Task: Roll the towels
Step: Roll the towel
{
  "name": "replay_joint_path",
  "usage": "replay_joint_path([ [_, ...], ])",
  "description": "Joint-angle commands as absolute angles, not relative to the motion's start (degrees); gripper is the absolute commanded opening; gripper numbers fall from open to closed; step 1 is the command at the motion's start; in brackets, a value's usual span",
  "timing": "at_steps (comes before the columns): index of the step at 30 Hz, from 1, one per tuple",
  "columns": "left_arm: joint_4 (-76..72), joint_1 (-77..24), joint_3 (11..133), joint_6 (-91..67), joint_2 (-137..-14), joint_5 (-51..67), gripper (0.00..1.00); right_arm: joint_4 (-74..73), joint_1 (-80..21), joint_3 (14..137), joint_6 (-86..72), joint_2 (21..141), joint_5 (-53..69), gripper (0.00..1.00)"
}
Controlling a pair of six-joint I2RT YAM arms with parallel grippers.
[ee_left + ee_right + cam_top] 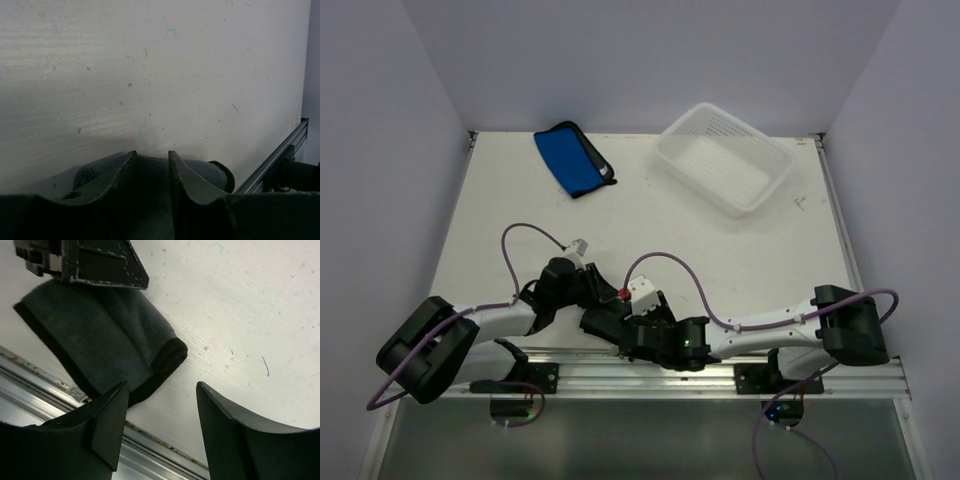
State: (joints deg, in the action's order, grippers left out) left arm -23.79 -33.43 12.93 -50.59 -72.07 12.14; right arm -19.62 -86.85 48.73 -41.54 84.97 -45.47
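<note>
My right gripper next needs to grab the roll's free black-edged end (622, 303) (169, 355), opposite my left gripper, so that I can keep rolling the dark towel.
The dark grey and black towel (100, 340) lies partly rolled at the table's near edge, next to the rail; in the top view it shows as a dark patch (599, 322). My left gripper (150, 156) presses on it, fingers close together with cloth between them; in the top view the left gripper (592, 296) is over the towel. My right gripper (162, 390) is open and empty just past the roll's right end, and it shows in the top view (625, 322). The bright blue towel (573, 158) with black edging lies folded at the back left.
A white perforated basket (726, 160) stands at the back right. The aluminium rail (150, 450) runs along the near edge right under my right gripper. Both arms are crowded together at the front centre. Grey walls enclose the table.
</note>
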Motion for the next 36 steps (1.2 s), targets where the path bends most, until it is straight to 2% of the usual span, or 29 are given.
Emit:
replay_joint_path([
  [1, -20.2, -33.2, 12.1, -49.6, -73.3, 9.8, 0.36, -12.4, -85.7, 46.2, -39.1, 80.3, -41.8, 0.61],
  [9, -20.0, -33.3, 12.4, -49.2, -73.4, 9.8, 0.36, -4.9, -75.2, 39.0, -38.4, 74.9, -25.0, 0.6],
  [20, -19.5, -33.4, 12.8, -48.8, -73.4, 10.3, 0.36, 3.0, -68.6, 37.5, -36.7, 80.8, -16.8, 0.57],
  [29, -18.4, -33.5, 13.2, -48.0, -72.3, 10.1, 0.36, 6.5, -66.4, 36.8, -34.2, 84.6, -15.6, 0.39],
  [34, -18.6, -33.6, 12.8, -48.0, -72.3, 10.0, 0.36, 9.8, -66.1, 36.1, -33.0, 85.7, -11.2, 0.29],
  [36, -18.6, -33.6, 13.1, -47.8, -72.5, 9.8, 0.36, 10.4, -66.1, 36.0, -32.5, 86.3, -9.1, 0.22],
])
